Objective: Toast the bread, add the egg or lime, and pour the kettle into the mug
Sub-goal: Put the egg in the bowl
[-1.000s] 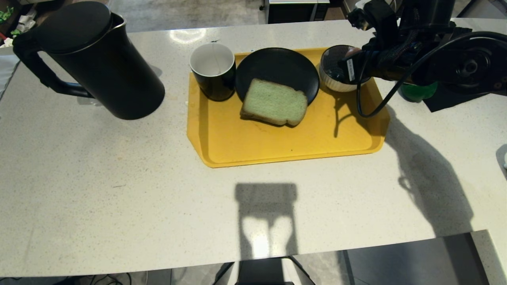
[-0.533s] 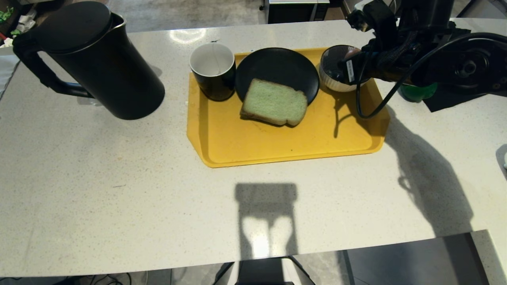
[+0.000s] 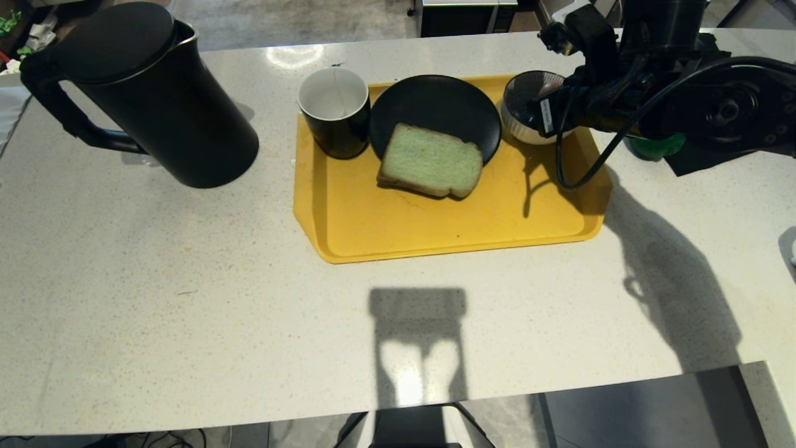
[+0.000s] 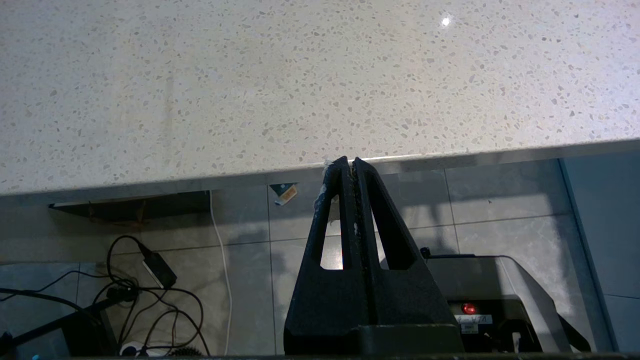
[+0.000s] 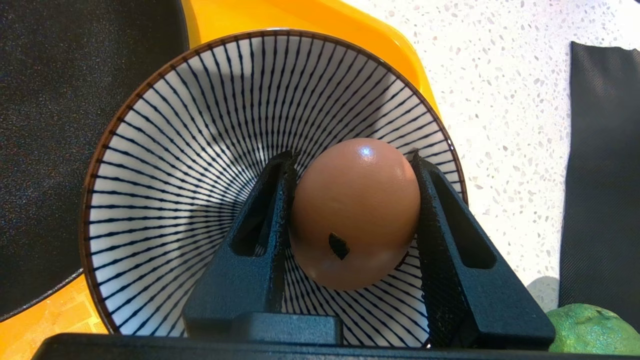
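The egg (image 5: 355, 210) is inside the striped bowl's rim in the right wrist view, so the robot's right gripper needs to open, and the egg would stay in there.
A pinkish-brown egg (image 5: 355, 210) with a dark spot sits between the fingers of my right gripper (image 5: 352, 156), which is shut on it just above the blue-and-white striped bowl (image 5: 175, 150). In the head view that gripper (image 3: 547, 93) hangs over the bowl (image 3: 519, 127) at the tray's far right corner. The pale green bread (image 3: 431, 160) lies half on a black plate (image 3: 435, 102). The black mug (image 3: 334, 112) stands left of the plate. The black kettle (image 3: 155, 106) stands on the counter at the far left. The lime (image 3: 653, 146) lies right of the tray. My left gripper (image 4: 348, 161) is shut and empty out past the counter edge.
A yellow tray (image 3: 435, 230) carries the mug, plate and bowl. A black mat (image 3: 703, 155) lies under the right arm beside the lime (image 5: 590, 330). The counter's near edge (image 3: 373, 417) runs along the front.
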You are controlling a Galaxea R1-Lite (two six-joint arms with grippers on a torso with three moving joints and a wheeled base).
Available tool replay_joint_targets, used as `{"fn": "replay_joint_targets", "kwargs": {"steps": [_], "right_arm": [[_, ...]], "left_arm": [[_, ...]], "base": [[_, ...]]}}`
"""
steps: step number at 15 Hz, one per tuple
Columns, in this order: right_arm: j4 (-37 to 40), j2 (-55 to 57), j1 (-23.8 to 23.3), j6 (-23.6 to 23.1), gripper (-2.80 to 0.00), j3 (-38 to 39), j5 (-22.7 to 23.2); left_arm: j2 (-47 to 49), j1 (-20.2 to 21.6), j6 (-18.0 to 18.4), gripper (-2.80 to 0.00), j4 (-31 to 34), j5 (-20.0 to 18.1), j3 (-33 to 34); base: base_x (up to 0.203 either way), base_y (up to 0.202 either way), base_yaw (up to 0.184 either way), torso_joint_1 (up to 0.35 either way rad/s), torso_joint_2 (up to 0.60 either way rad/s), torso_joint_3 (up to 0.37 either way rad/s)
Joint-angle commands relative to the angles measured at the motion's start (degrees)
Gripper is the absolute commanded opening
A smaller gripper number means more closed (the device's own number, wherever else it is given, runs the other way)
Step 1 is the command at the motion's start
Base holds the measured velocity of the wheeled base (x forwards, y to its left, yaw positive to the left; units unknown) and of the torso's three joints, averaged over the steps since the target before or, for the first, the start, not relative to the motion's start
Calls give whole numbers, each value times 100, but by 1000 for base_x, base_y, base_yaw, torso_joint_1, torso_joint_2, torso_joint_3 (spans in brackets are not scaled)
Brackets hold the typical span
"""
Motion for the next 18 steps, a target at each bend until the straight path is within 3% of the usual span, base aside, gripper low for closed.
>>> {"fn": "replay_joint_targets", "kwargs": {"steps": [1,8,9,18], "right_arm": [[1,26,1,-20,-280,-2,-5],[1,26,1,-29,-280,15,22],[1,26,1,-24,0,15,22],[-8,-26,10,-20,0,-23,31]], "left_arm": [[-4,1,-4,-280,-5,3,88],[-4,1,-4,-280,-5,3,88],[-4,1,-4,-280,-5,3,88],[-4,1,-4,-280,-5,3,88]], "base": [[0,0,0,0,0,0],[0,0,0,0,0,0],[0,0,0,0,0,0],[0,0,0,0,0,0]]}}
